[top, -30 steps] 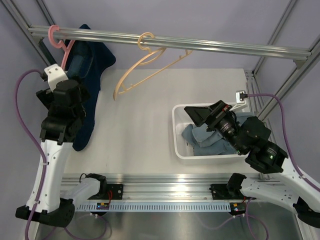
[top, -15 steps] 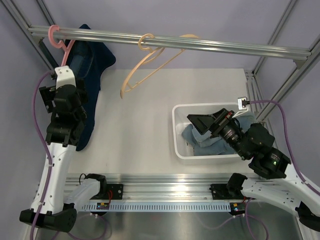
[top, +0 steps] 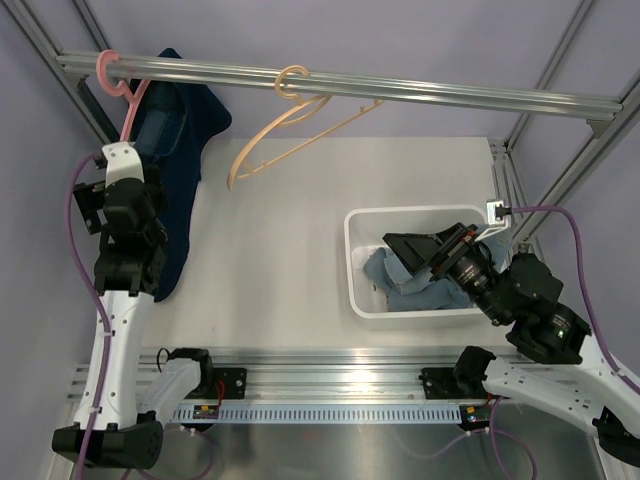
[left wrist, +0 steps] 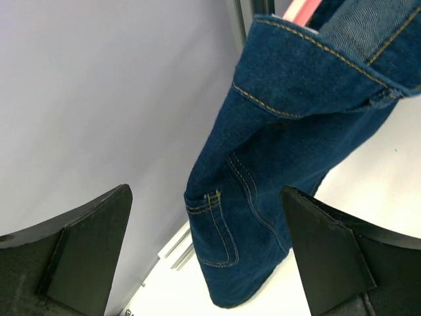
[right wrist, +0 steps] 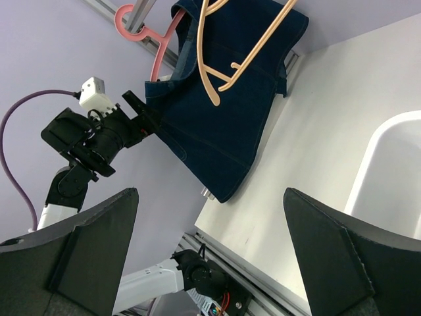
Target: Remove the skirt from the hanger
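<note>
The robot's left gripper will next grab the skirt by its near edge just under its stitched waistband (top: 152, 163), and the skirt will stay on the pink hanger (top: 118, 85).
A dark blue denim skirt (top: 175, 140) hangs from a pink hanger (top: 118, 85) at the left end of the rail. My left gripper (top: 150, 195) is open and empty beside the skirt's left edge, apart from it. In the left wrist view the skirt (left wrist: 283, 151) hangs ahead of my open left gripper (left wrist: 207, 257), with the pink hanger (left wrist: 306, 10) at the top. My right gripper (top: 415, 250) is open and empty above the white bin. The right wrist view shows the skirt (right wrist: 223, 118), the pink hanger (right wrist: 141, 29) and my left gripper (right wrist: 141, 112) far beyond my right gripper (right wrist: 210, 250).
An empty beige hanger (top: 290, 120) hangs tilted from the middle of the rail (top: 450, 95). A white bin (top: 352, 270) at the right holds light blue clothes (top: 400, 280). Metal frame posts stand at both sides. The purple wall is close to the left of the skirt.
The left arm has drawn in and lowered beside the skirt. The right gripper has moved right and toward me over the bin. The beige hanger has swung on the rail.
</note>
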Controlling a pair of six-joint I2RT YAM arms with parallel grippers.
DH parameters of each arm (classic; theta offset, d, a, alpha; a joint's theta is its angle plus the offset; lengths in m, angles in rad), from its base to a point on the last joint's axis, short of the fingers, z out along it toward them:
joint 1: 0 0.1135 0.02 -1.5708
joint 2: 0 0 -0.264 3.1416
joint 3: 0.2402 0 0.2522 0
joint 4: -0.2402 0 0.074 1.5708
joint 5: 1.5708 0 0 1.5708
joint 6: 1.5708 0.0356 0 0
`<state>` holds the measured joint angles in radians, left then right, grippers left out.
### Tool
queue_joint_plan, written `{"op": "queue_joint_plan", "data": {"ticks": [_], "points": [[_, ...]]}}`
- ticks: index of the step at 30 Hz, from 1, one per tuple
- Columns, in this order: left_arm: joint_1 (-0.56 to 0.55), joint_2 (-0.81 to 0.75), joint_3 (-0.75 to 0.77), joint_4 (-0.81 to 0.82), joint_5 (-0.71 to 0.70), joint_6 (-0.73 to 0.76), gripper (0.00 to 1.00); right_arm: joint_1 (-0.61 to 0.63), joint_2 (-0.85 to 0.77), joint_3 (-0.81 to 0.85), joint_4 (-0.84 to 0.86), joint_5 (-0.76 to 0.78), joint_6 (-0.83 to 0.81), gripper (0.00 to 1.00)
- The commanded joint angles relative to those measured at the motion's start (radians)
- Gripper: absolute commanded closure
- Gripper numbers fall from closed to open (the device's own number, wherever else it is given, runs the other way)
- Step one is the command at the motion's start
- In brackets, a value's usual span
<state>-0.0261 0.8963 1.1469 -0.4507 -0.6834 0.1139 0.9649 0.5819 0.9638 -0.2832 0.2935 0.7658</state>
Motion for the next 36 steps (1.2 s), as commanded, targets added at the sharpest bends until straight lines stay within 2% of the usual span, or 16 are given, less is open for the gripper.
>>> {"op": "queue_joint_plan", "data": {"ticks": [1, 6, 12, 20, 22, 23, 24, 26, 27, 29, 31, 36], "points": [[0.015, 0.013, -0.016, 0.113, -0.009, 0.039, 0.01, 0.008, 0.003, -0.004, 0.030, -0.017, -0.020, 0.00], [0.064, 0.082, 0.004, 0.145, 0.076, 0.036, 0.01, 0.008, -0.007, -0.005, 0.013, -0.014, -0.036, 0.01], [0.115, 0.142, -0.024, 0.262, 0.256, 0.029, 0.03, 0.009, -0.042, 0.004, -0.014, 0.009, -0.068, 0.01], [0.155, 0.211, -0.049, 0.365, 0.372, 0.007, 0.09, 0.006, -0.056, 0.035, -0.043, -0.001, -0.092, 0.01], [0.158, 0.216, -0.052, 0.382, 0.372, -0.008, 0.16, 0.008, -0.057, 0.033, -0.047, 0.002, -0.092, 0.01], [0.163, 0.216, -0.050, 0.385, 0.386, -0.011, 0.25, 0.008, -0.059, 0.033, -0.047, 0.003, -0.092, 0.01], [0.164, 0.216, -0.049, 0.388, 0.409, -0.011, 0.41, 0.009, -0.059, 0.032, -0.048, 0.001, -0.092, 0.01], [0.166, 0.219, -0.039, 0.379, 0.406, -0.025, 0.54, 0.008, -0.057, 0.029, -0.053, 0.002, -0.091, 0.01], [0.164, 0.217, -0.032, 0.368, 0.404, -0.034, 0.66, 0.008, -0.057, 0.027, -0.051, 0.004, -0.086, 0.01], [0.164, 0.213, -0.024, 0.362, 0.426, -0.040, 0.81, 0.008, -0.060, 0.023, -0.047, -0.001, -0.082, 0.01], [0.164, 0.210, -0.006, 0.342, 0.417, -0.059, 1.00, 0.006, -0.062, 0.023, -0.044, -0.002, -0.080, 0.01], [0.164, 0.155, 0.008, 0.314, 0.421, -0.109, 1.00, 0.009, -0.059, 0.036, -0.060, -0.005, -0.074, 0.01]]}}
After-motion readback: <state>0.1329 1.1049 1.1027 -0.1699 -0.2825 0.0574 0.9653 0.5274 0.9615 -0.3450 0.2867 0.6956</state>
